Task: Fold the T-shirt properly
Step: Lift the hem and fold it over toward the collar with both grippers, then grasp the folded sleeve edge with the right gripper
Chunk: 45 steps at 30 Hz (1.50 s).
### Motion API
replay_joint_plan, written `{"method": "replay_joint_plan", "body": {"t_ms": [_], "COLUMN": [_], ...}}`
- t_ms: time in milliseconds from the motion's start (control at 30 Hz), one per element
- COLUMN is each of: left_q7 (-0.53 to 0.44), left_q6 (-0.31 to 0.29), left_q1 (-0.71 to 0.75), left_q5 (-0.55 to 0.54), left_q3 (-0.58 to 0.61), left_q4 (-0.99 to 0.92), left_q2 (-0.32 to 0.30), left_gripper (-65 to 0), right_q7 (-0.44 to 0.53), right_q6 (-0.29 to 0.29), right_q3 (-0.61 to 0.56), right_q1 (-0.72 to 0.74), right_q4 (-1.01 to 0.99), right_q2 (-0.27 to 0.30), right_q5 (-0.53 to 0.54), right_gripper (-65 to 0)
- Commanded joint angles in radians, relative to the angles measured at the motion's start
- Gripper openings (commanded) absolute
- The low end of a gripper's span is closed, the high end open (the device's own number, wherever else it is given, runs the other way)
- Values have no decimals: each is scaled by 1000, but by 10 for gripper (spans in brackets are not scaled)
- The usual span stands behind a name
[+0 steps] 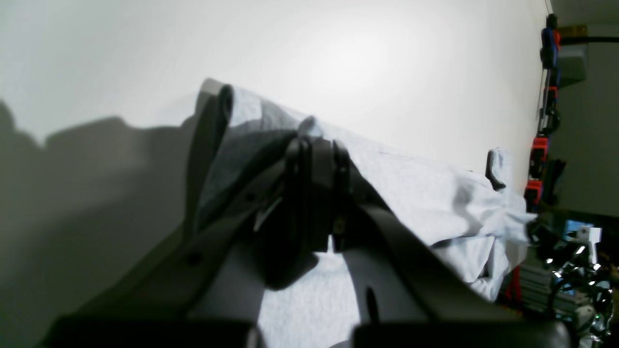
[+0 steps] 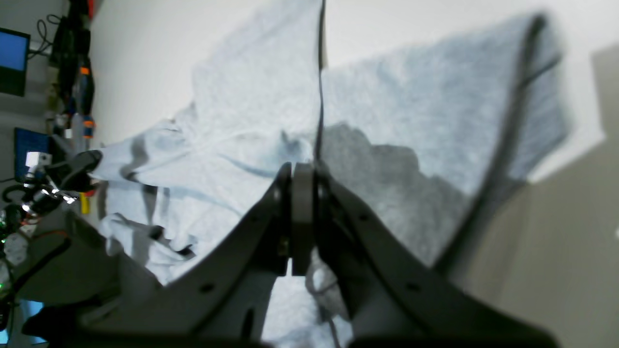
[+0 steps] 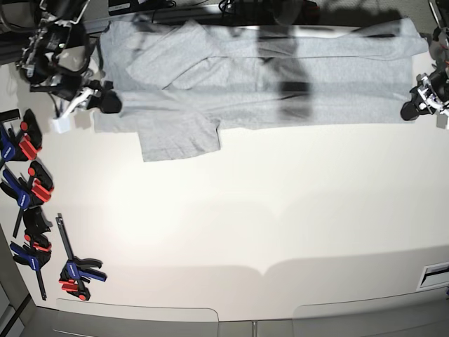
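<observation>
The pinched fold rests over the shirt's far band, so I should open my right gripper now, and it would lie folded.
The light grey T-shirt lies stretched in a long band across the far edge of the table, with one sleeve hanging toward me at the left. In the base view my right gripper holds its left end and my left gripper its right end. The left wrist view shows the left gripper shut, with a tuft of T-shirt pinched above the jaws. The right gripper is likewise shut on a dark-edged fold of the T-shirt in the right wrist view.
Several blue and red-orange clamps lie along the table's left edge, with one more near the front left corner. The white table spreads in front of the shirt.
</observation>
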Motion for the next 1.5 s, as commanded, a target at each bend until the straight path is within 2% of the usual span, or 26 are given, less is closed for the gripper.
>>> {"method": "replay_joint_plan", "body": {"t_ms": [0,67,100,167,233,367,500,633,833,900,1033,1233,1400,1467], "left_q7": [5,12,12,12,13,20,32,31,35,43,46,56,61,61], "left_q6": [-9,-9,-9,-9,-9,-9,-9,-9,-9,-9,-9,-9,-9,-9], "left_q1": [-8,-8,-8,-9,-9,-9,-9,-9,-9,-9,-9,-8,-9,-9], "left_q5": [-21,-23,-32,-59,-79,-135,-153,-153,-153,-153,-153,-153,-153,-153], "left_q3": [-8,-8,-8,-9,-9,-10,-15,-49,-139,-154,-155,-155,-155,-155], "left_q4": [15,15,15,15,15,15,15,24,31,31,31,31,31,31], "left_q2": [-28,-29,-32,-37,-46,-63,-72,-72,-72,-72,-70,-70,-70,-70], "left_gripper": [-650,-645,-587,-507,-486,-486,-486,-486,-483,-468,-430,-430,-430,-430], "right_q7": [37,52,53,53,62,130,148,168,362,402,412,452,541,557], "right_q6": [9,9,9,9,9,9,9,9,9,9,9,8,-55,-60], "right_q3": [8,8,8,9,9,9,9,8,-27,-47,-93,-131,-130,-130], "right_q1": [11,12,15,20,23,34,98,190,261,267,278,308,307,308], "right_q4": [14,14,14,15,15,16,16,15,0,-20,-91,-247,-282,-282], "right_q2": [18,16,18,26,44,81,79,40,-49,-77,-124,-154,-164,-163], "right_q5": [14,15,15,16,16,26,18,-52,-366,-431,-452,-504,-586,-574], "right_gripper": [-650,-650,-650,-527,-463,-461,-461,-461,-461,-461,-461,-461,-461,-462]}}
